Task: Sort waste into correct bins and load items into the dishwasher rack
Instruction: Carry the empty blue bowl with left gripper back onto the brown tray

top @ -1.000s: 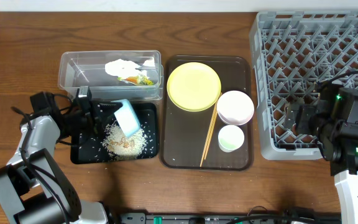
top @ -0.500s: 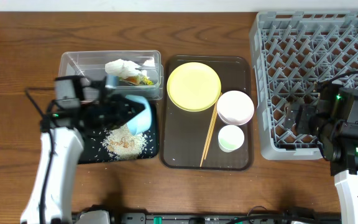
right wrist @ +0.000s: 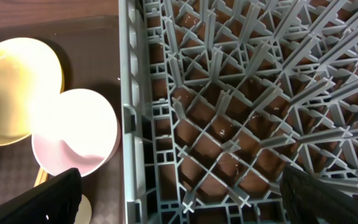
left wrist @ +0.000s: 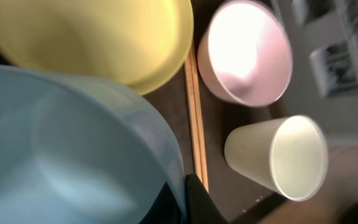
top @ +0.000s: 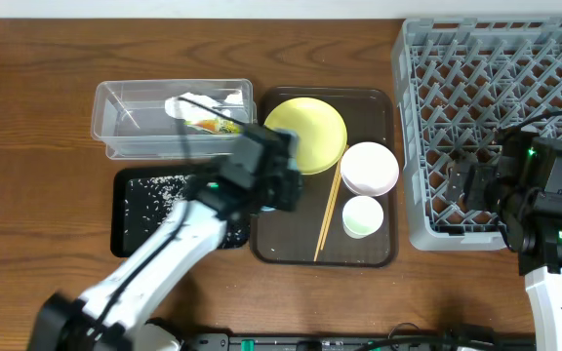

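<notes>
My left gripper should stay closed on the light blue bowl. The bowl is above the brown serving tray and would drop if I opened now.
My left gripper (top: pixel 273 183) is shut on the rim of the light blue bowl (left wrist: pixel 73 143) and holds it over the left part of the brown serving tray; my arm hides the bowl from overhead. On that tray lie the yellow plate (top: pixel 306 133), pinkish-white bowl (top: pixel 369 168), white cup (top: pixel 361 216) and chopsticks (top: pixel 329 213). Rice scraps (top: pixel 159 190) lie in the black tray (top: pixel 130 234). The napkin (top: pixel 188 104) and wrapper (top: pixel 218 125) lie in the clear tub (top: pixel 125 122). My right gripper (top: pixel 476 185) is open and empty above the front left of the dishwasher rack (top: pixel 496 58).
The brown serving tray (top: pixel 383 249) sits between the bins and the rack. The rack's left wall (right wrist: pixel 129 93) stands close to the pinkish-white bowl (right wrist: pixel 73 140). My left arm crosses the right half of the black tray.
My left arm has swung right from the black tray to the brown serving tray, carrying the light blue bowl. The rice stays in the black tray. The right arm has not moved.
</notes>
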Tool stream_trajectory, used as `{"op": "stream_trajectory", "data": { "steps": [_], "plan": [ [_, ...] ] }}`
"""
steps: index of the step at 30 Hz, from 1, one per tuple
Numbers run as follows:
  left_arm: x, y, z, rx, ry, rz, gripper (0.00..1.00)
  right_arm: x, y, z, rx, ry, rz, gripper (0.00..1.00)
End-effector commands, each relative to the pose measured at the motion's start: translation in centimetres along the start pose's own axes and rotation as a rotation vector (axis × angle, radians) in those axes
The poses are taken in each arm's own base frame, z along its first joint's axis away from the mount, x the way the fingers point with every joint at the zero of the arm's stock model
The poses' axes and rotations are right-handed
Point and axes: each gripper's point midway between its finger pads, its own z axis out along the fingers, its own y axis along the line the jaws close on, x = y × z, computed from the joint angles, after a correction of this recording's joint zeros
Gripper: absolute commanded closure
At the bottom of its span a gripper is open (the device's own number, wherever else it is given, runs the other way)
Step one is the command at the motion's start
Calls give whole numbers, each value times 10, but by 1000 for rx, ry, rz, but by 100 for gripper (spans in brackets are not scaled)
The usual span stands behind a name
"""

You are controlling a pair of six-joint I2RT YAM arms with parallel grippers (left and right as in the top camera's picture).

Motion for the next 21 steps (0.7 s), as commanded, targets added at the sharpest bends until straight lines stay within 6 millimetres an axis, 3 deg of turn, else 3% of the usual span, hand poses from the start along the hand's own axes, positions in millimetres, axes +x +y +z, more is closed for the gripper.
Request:
{"op": "stream_trajectory", "data": {
  "steps": [1,6,12,14,16,21],
  "plan": [
    [13,-4,27,-52,50,66,94,-8,5,-6,-12,-26,-22,1],
    [38,-17,54,-41,130,116,94,-8,5,-6,-12,-26,-22,1],
    [41,-24,61,-28,131,137,88,-8,5,-6,-12,-25,-22,1],
    [38,-26,59,-25,120,138,83,-8,5,-6,-12,-25,-22,1],
    [31,-28,53,-18,98,140,71,-8,5,-6,-12,-24,-22,1],
    [1,-43,24,19,-3,148,64,-8,5,-6,-12,-24,-21,1]
  ]
}}
